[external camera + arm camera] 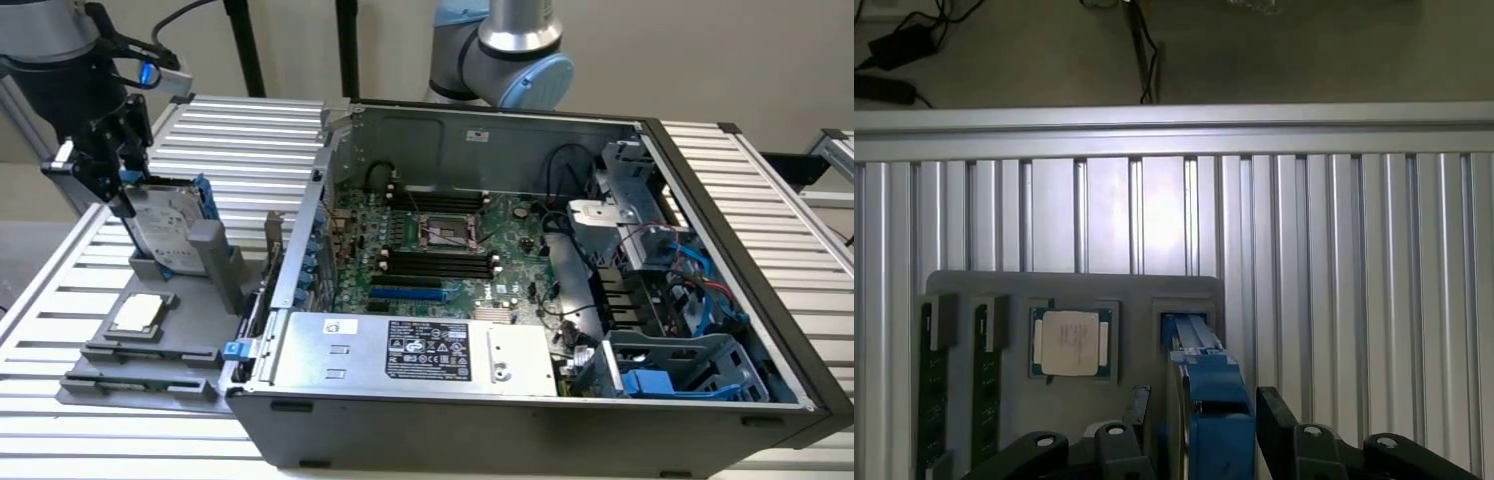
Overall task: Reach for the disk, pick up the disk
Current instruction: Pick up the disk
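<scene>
My fingers are beside the disk's blue carrier point(1219, 430) on both sides, ready to close now.
The disk point(163, 228) stands on edge in a slot of the grey fixture point(134, 372) at the exterior view's left, its white label facing out and its blue carrier point(202, 200) along one side. My gripper point(118, 182) has come down over its upper end. In the wrist view the disk point(1209, 385) is seen edge-on, blue and silver, between my gripper's point(1204, 412) black fingers point(1137, 412). One finger stands on each side, and the jaws are open. A narrow gap shows on one side. The other finger is close against the carrier.
A small square chip point(140, 313) point(1069, 342) lies in the fixture beside the disk, with two memory sticks point(932, 400) further over. The open computer case point(534, 300) with its large silver box point(414, 350) stands close by at the exterior view's right, on the slatted aluminium table point(1334, 250).
</scene>
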Robot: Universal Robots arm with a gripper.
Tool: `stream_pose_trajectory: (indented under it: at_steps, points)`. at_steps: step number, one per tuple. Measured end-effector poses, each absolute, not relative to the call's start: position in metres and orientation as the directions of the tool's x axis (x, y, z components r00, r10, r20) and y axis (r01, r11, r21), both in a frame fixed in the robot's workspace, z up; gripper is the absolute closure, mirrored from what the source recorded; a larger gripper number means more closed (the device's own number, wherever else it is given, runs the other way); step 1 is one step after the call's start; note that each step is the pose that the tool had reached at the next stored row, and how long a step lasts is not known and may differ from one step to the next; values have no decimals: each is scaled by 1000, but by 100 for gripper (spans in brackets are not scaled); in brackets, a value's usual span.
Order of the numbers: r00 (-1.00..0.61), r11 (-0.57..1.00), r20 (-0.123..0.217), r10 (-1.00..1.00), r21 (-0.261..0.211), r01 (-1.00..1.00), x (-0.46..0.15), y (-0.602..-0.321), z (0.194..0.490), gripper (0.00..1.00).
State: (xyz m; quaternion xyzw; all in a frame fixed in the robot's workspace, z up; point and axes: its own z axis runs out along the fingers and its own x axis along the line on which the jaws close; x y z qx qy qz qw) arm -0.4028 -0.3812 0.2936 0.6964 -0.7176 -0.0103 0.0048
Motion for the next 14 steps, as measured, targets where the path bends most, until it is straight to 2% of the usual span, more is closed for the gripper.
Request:
stream_pose_trajectory:
  at_steps: [9,11,13,14]
  points:
    - [-30,30,-7,-1000,21,-999,-403,-381,293,46]
    - [-30,30,-8,-1000,21,-999,-402,-381,292,55]
    - [-30,30,-8,-1000,21,-999,-402,-381,293,55]
    - [-30,30,-7,-1000,21,-999,-402,-381,293,62]
